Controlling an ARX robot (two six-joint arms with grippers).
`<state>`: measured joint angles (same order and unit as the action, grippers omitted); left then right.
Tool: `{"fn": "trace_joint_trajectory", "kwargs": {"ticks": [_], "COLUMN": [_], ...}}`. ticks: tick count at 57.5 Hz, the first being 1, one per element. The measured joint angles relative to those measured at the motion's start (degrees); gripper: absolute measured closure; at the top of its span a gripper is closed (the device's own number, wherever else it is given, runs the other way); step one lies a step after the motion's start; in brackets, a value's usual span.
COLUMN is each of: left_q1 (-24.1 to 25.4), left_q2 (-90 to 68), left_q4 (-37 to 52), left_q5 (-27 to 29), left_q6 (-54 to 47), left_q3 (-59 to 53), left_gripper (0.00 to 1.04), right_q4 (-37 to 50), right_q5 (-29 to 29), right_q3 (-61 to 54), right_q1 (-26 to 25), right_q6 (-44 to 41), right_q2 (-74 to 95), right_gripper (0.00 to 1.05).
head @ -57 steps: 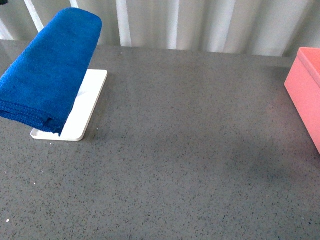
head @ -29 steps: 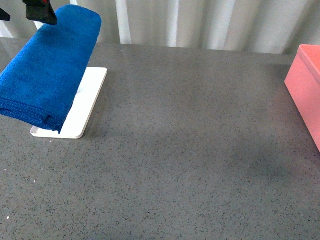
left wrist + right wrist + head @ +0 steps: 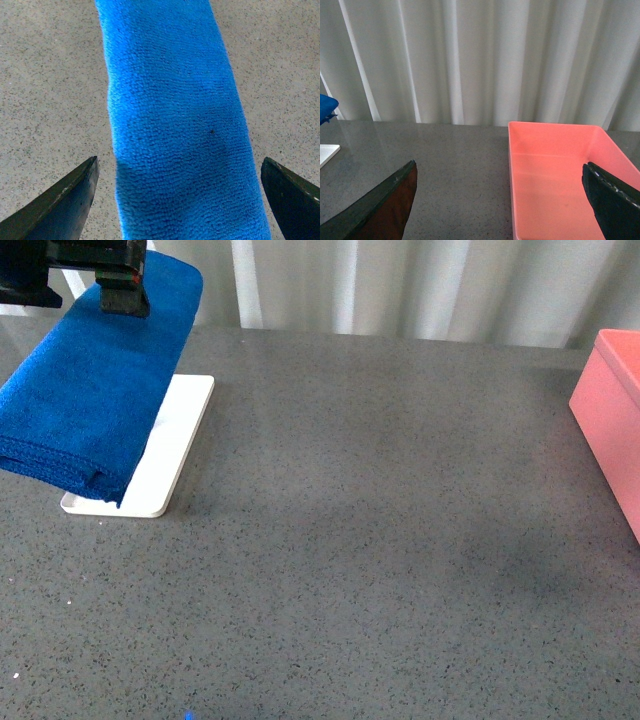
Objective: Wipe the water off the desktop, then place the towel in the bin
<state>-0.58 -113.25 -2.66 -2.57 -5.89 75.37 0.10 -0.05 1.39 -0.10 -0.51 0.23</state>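
The left gripper grabs the towel by its raised upper fold next, since the towel's sides hang slack over the tray.
The blue towel (image 3: 95, 390) hangs folded and raised over the white tray base (image 3: 175, 445) at the far left of the dark grey desktop (image 3: 380, 540). My left gripper (image 3: 80, 295) is open just above the towel's far, upper end, one finger on each side of it. In the left wrist view the towel (image 3: 175, 115) runs between the wide-apart fingertips (image 3: 60, 205), which do not touch it. The pink bin (image 3: 612, 420) stands at the right edge. My right gripper (image 3: 497, 205) is open and empty, facing the bin (image 3: 560, 175); it does not show in the front view. I cannot make out any water.
White curtains (image 3: 400, 285) hang behind the desktop's far edge. A faint darker patch (image 3: 520, 560) lies on the desktop right of centre. The right wrist view catches a corner of the towel (image 3: 326, 109) and of the tray base (image 3: 327, 152).
My left gripper came into the front view from the top left and moved right and down over the towel's upper end. The towel, tray base and bin have not moved.
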Motion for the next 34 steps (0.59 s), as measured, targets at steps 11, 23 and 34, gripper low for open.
{"fn": "trace_joint_trajectory", "kwargs": {"ticks": [11,23,34], "left_q1": [-0.59,-0.22,0.33], "left_q2": [-0.68,-1.70,-1.79], "left_q4": [0.55,0.94,1.60], "left_q5": [1.11,2.86,2.29], "left_q6": [-1.03,-1.60,-1.11], "left_q3": [-0.68,-1.14,-1.51], "left_gripper": [0.07,0.35,0.63], "right_q4": [-0.02,-0.02,-0.02], "right_q5": [0.00,0.00,0.00], "right_q3": [0.02,0.00,0.00], "right_q1": [0.00,0.00,0.00], "right_q6": [0.00,0.00,0.00], "right_q2": [0.00,0.00,0.00], "right_gripper": [0.07,0.07,0.07]}}
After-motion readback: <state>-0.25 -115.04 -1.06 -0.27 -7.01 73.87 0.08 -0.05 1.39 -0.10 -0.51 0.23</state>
